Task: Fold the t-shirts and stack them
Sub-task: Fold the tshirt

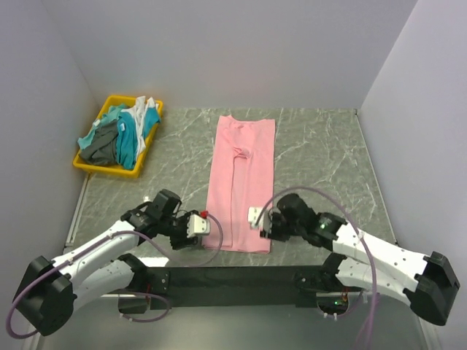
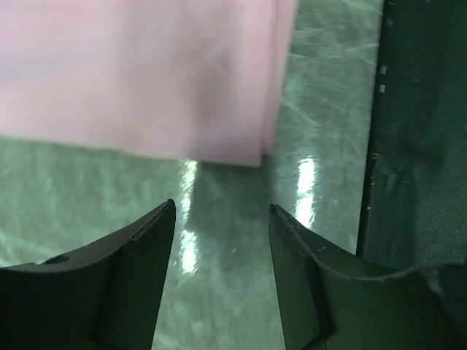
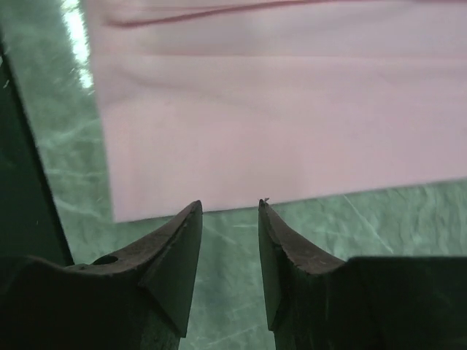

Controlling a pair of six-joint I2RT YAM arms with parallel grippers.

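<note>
The robot's right gripper should next grab the pink t-shirt (image 1: 241,182) by its near hem corner (image 1: 267,250), opposite the left gripper's corner, to fold the t-shirt's near end evenly over toward its far end.
A light pink t-shirt (image 1: 241,182) lies flat on the table as a long narrow strip, sides folded in, running from the back toward the arms. My left gripper (image 1: 206,223) stands open just left of its near left corner, which shows in the left wrist view (image 2: 219,87); nothing is between the fingers. My right gripper (image 1: 257,220) is open at the near right edge, its tips right at the pink t-shirt's edge (image 3: 277,131), holding nothing. More t-shirts (image 1: 120,135), teal, dark grey and white, lie heaped in the bin.
A yellow plastic bin (image 1: 151,142) sits at the back left of the green marbled table (image 1: 321,160). A black strip (image 1: 241,275) runs along the near edge between the arm bases. Grey walls close in the left, back and right sides.
</note>
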